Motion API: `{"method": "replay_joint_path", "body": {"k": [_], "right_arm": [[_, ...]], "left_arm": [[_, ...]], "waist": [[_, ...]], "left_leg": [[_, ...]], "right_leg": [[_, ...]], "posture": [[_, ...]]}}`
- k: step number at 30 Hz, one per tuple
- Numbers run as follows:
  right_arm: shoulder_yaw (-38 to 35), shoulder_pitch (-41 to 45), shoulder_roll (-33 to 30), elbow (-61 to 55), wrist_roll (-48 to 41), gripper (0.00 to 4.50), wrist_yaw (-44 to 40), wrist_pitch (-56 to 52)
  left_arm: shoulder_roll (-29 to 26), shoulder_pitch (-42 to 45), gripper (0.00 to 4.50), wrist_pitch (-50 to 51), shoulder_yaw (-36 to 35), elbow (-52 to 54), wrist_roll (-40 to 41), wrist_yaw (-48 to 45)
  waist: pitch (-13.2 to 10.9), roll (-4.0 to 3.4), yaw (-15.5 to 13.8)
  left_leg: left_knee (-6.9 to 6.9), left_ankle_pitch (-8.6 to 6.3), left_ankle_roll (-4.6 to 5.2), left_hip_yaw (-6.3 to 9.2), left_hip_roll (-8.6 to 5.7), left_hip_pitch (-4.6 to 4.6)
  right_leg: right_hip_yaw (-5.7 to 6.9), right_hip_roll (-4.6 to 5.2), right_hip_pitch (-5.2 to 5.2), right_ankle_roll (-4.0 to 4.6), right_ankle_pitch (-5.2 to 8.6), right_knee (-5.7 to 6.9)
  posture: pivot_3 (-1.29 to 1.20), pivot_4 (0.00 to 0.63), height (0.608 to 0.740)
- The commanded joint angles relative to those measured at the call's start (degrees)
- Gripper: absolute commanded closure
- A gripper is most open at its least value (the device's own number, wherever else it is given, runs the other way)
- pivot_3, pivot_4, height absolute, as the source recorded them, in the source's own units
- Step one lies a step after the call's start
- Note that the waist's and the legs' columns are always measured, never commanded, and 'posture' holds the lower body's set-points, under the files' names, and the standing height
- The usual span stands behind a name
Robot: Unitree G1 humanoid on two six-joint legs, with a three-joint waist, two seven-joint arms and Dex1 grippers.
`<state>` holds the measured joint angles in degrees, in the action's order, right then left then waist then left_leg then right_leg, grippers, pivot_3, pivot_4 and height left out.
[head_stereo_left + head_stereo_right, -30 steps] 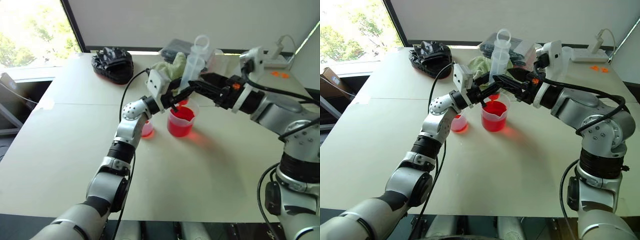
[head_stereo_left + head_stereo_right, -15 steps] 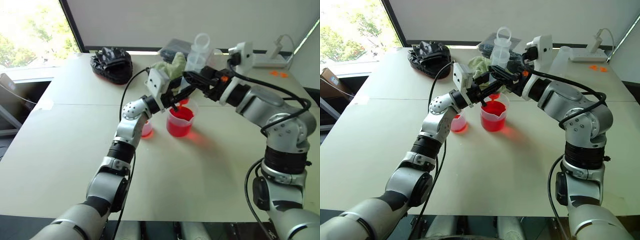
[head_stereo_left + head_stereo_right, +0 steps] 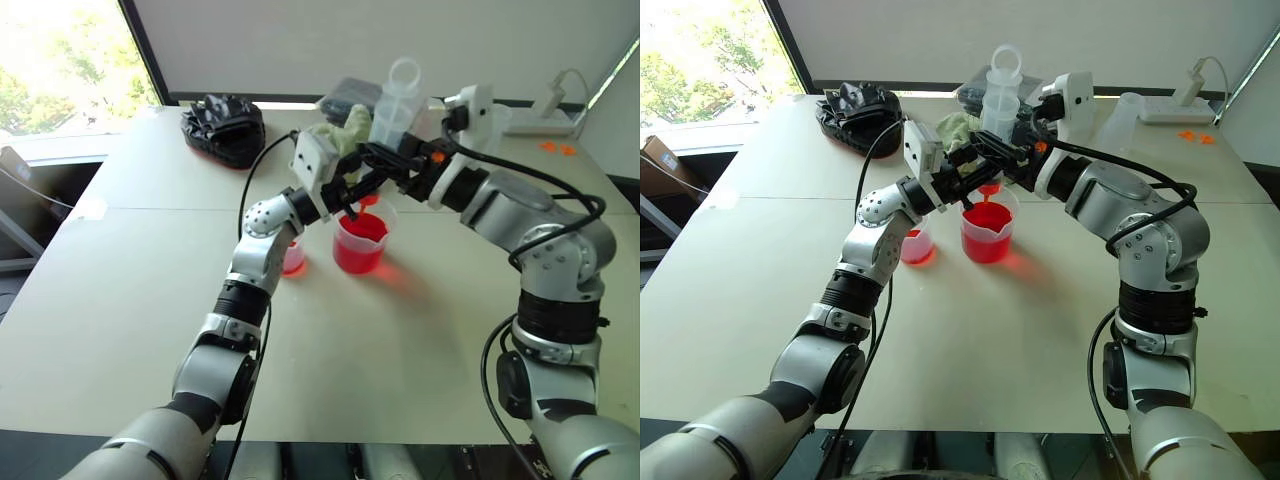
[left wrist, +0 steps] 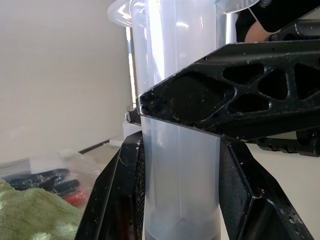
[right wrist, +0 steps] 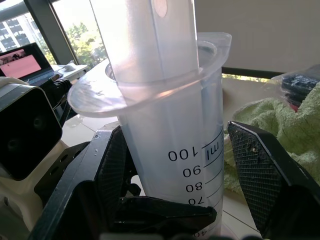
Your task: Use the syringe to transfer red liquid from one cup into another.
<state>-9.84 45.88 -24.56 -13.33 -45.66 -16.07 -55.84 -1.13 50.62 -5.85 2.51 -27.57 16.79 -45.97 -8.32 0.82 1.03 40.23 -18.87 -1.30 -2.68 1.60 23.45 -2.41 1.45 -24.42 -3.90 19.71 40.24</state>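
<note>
My left gripper already holds the lower body (image 5: pixel 165 125) of the syringe, so my right gripper grabs the syringe's upper body just under its rim (image 5: pixel 175 145) next.
The syringe (image 3: pixel 387 120) stands upright over the larger beaker (image 3: pixel 362 243), which holds red liquid. Its white plunger ring (image 3: pixel 403 72) is at the top and its red tip (image 3: pixel 367 203) sits at the beaker's far rim. My left gripper (image 3: pixel 362 188) is shut on the lower barrel (image 4: pixel 180 150), both pads touching it. My right gripper (image 3: pixel 376 156) reaches in from the right, open, with a finger (image 5: pixel 262 172) on either side of the upper barrel (image 5: pixel 165 125) just under the flange. The small cup (image 3: pixel 293 260), with a little red liquid, stands left of the beaker.
A black bundle (image 3: pixel 225 128) lies at the back left. A green cloth (image 3: pixel 340 135) and a plastic bag of items (image 3: pixel 352 95) sit behind the syringe. A white power strip (image 3: pixel 548 120) and orange bits (image 3: pixel 560 150) lie at the far right.
My right arm has swung left toward the syringe, bringing its open fingers around the upper barrel. The left gripper and the syringe have risen slightly.
</note>
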Motion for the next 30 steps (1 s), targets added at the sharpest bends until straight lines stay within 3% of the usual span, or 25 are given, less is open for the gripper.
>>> {"method": "replay_joint_path", "body": {"k": [1,14,19,30], "right_arm": [[-1.0,1.95,0.03,-1.25,0.04,1.28,-0.45,1.47],[-1.08,3.3,0.23,-0.41,0.59,1.28,-0.61,2.19],[-0.91,3.37,0.62,-0.32,0.5,2.82,-0.74,2.24],[0.03,3.1,0.72,-0.83,2.3,2.82,-1.61,2.34]], "left_arm": [[0.11,0.47,3.15,-0.26,-0.56,2.67,0.85,0.22],[0.0,-0.13,3.15,0.1,-0.38,3.16,0.69,0.16],[0.07,-0.02,3.15,0.06,-0.46,3.06,0.7,0.36],[-1.04,0.2,3.15,2.66,-0.44,4.25,1.53,-0.78]], "waist": [[0.0,0.0,0.0],[0.0,0.0,0.01],[0.0,0.0,0.06],[0.0,0.0,0.07]], "left_leg": [[0.0,0.0,0.0,0.0,0.0,0.0],[0.0,0.0,0.0,0.0,0.0,0.0],[0.0,0.0,0.0,0.0,0.0,0.0],[0.0,0.0,-0.01,0.0,0.0,0.0]], "right_leg": [[0.0,0.0,0.0,0.0,0.0,0.0],[0.0,0.0,0.0,0.0,0.0,0.0],[0.0,0.0,0.0,0.0,0.0,0.0],[0.0,0.0,0.0,0.0,0.0,0.0]], "posture": [[0.0,0.15,0.74],[0.0,0.15,0.74],[0.0,0.15,0.74],[0.0,0.15,0.74]]}}
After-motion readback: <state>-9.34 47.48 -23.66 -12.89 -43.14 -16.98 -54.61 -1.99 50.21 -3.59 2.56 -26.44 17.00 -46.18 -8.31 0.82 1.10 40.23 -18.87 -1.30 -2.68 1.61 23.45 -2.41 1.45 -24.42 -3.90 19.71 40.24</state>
